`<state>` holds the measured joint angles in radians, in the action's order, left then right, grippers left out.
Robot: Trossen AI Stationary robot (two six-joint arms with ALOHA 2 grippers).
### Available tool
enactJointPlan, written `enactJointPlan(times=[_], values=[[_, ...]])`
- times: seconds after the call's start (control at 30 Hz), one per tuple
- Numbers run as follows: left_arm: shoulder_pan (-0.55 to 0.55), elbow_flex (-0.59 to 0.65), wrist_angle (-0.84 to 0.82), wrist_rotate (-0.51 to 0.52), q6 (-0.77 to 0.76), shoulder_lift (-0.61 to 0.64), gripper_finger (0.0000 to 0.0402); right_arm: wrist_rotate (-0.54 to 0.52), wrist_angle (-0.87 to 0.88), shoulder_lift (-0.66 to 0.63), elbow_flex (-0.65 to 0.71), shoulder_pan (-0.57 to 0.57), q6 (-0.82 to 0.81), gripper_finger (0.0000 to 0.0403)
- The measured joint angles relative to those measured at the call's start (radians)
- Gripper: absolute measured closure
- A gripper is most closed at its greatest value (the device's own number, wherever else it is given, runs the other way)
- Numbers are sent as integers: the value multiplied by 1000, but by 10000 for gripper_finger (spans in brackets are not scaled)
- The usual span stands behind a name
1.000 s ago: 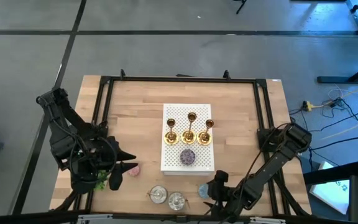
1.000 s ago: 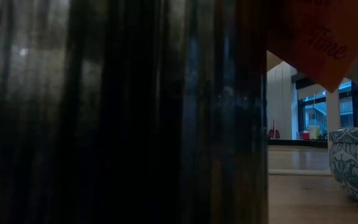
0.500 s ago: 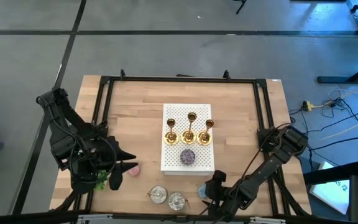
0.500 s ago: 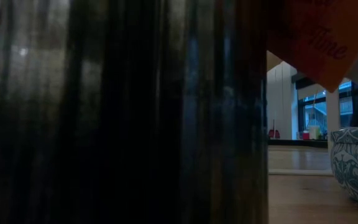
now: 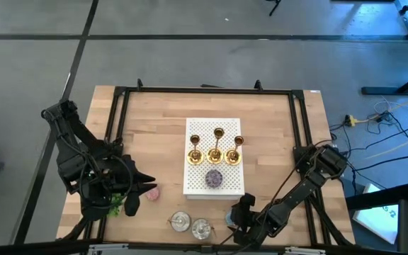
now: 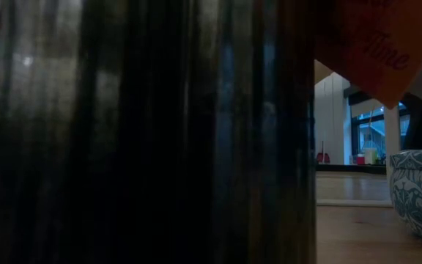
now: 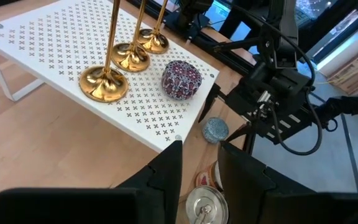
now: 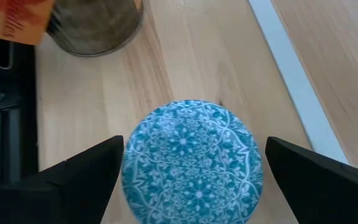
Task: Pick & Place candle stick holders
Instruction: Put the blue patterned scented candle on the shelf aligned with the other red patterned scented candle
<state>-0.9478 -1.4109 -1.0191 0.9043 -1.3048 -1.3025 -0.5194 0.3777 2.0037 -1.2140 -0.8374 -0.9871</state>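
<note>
Next, my right gripper grabs the candle by its round sides (image 8: 124, 163), to place the blue patterned candle (image 8: 191, 162) on the white perforated stand.
Three gold candle stick holders (image 5: 217, 149) stand upright in a row by their round bases (image 7: 103, 84) on a white perforated stand (image 5: 202, 127). A purple patterned disc (image 7: 181, 79) lies beside them on the stand. My left gripper (image 5: 137, 191) hovers over the table's near left, open by a narrow gap (image 7: 197, 168), with nothing in it. My right gripper (image 5: 238, 212) is low at the near edge, open wide. Its fingers (image 8: 73, 174) stand on either side of a blue patterned disc (image 8: 191, 162) without touching it.
A pink disc (image 5: 151, 194) lies near my left gripper. Two metal cans (image 5: 180, 222) (image 5: 202, 228) stand at the near edge, left of the blue disc; one fills most of the low view. A black frame (image 5: 119, 106) borders the table top.
My right gripper has sunk and shifted a little toward the table's left, closing in on the blue disc, its fingers still wide apart. The candle stick holders have not moved.
</note>
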Motion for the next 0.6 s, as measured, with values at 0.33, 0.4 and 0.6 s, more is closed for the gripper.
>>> enactJointPlan(times=[0.33,0.4,0.6], values=[[0,0,-2,0,2,0,302,15,-8,18,0,9,-16,13],[0,0,-2,0,6,0,302,35,-8,18,0,12,-27,21],[0,0,-2,0,8,0,302,73,-3,18,0,13,-41,82]])
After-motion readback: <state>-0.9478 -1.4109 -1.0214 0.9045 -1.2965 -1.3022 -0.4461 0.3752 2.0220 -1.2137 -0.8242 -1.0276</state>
